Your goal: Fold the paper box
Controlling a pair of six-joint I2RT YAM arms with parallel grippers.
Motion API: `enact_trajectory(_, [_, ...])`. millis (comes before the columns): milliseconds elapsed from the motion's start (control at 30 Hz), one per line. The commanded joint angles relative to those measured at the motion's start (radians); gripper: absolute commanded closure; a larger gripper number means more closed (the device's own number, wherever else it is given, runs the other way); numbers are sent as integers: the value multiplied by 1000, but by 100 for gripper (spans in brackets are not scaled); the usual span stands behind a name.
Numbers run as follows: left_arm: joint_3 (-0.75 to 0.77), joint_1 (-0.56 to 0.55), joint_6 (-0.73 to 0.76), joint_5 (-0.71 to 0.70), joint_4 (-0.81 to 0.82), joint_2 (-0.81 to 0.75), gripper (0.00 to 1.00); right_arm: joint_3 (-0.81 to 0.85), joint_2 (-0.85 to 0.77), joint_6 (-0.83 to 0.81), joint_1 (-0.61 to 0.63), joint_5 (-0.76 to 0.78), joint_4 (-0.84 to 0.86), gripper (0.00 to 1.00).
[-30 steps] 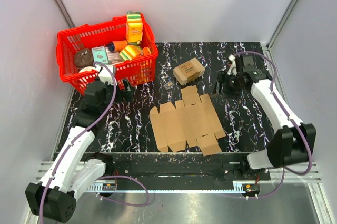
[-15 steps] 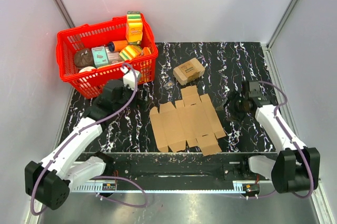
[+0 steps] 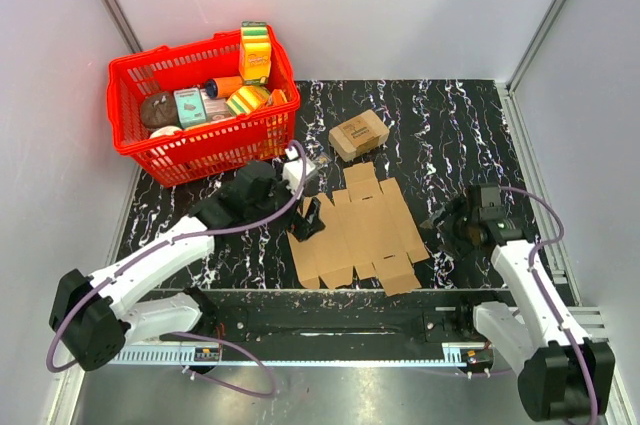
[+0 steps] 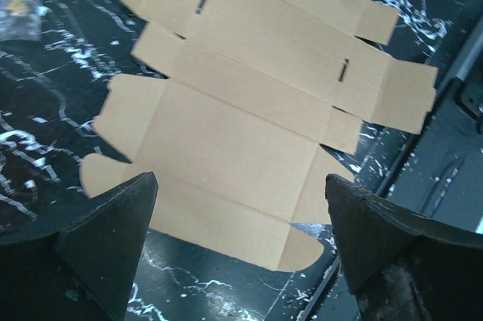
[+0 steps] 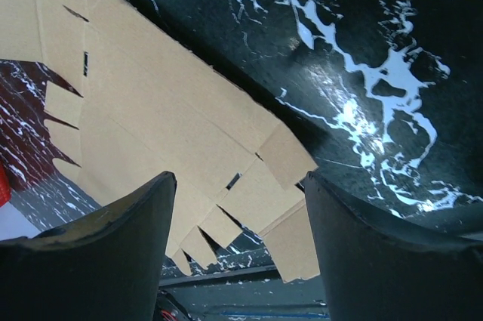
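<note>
My right gripper grabs the paper box's outer edge beside the corner tab next. Then my right gripper turns and lifts that panel of the box for folding.
The paper box [image 3: 360, 230] lies flat and unfolded on the black marbled table, a plain brown die-cut sheet with flaps and tabs. It also shows in the left wrist view [image 4: 249, 102] and the right wrist view [image 5: 158, 125]. My left gripper [image 3: 308, 219] is open and empty, hovering over the sheet's left edge; in its wrist view [image 4: 241, 253] the jaws straddle the near flap. My right gripper [image 3: 447, 228] is open and empty, just right of the sheet's right edge; in its wrist view [image 5: 238, 253] the sheet's tabs lie between the fingers.
A red basket [image 3: 262, 131] full of groceries stands at the back left. A small chunky printed cardboard box [image 3: 358, 134] sits behind the sheet, with a small clear packet [image 3: 320, 162] beside it. The metal rail [image 3: 330, 320] runs along the near edge.
My left arm has swung right from beside the basket to over the sheet's left edge. My right arm has drawn back toward the near side, beside the sheet's right edge.
</note>
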Motion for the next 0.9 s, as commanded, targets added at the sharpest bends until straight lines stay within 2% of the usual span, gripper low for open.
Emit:
enact_trajectory(0, [46, -82, 25, 28, 24, 19, 1, -38, -73, 57, -2, 67, -66, 25])
enact_trajectory(133, [54, -157, 39, -53, -6, 36, 1, -103, -140, 97, -2, 57, -69, 28])
enact_trajectory(300, [55, -200, 44, -61, -9, 50, 1, -163, -154, 126, -2, 38, -18, 30])
enact_trajectory(600, [55, -207, 68, -75, -19, 54, 1, -213, -88, 129, -2, -21, 129, 36])
enact_trajectory(867, [66, -214, 74, -66, -29, 65, 2, -200, -13, 107, -2, -56, 161, 41])
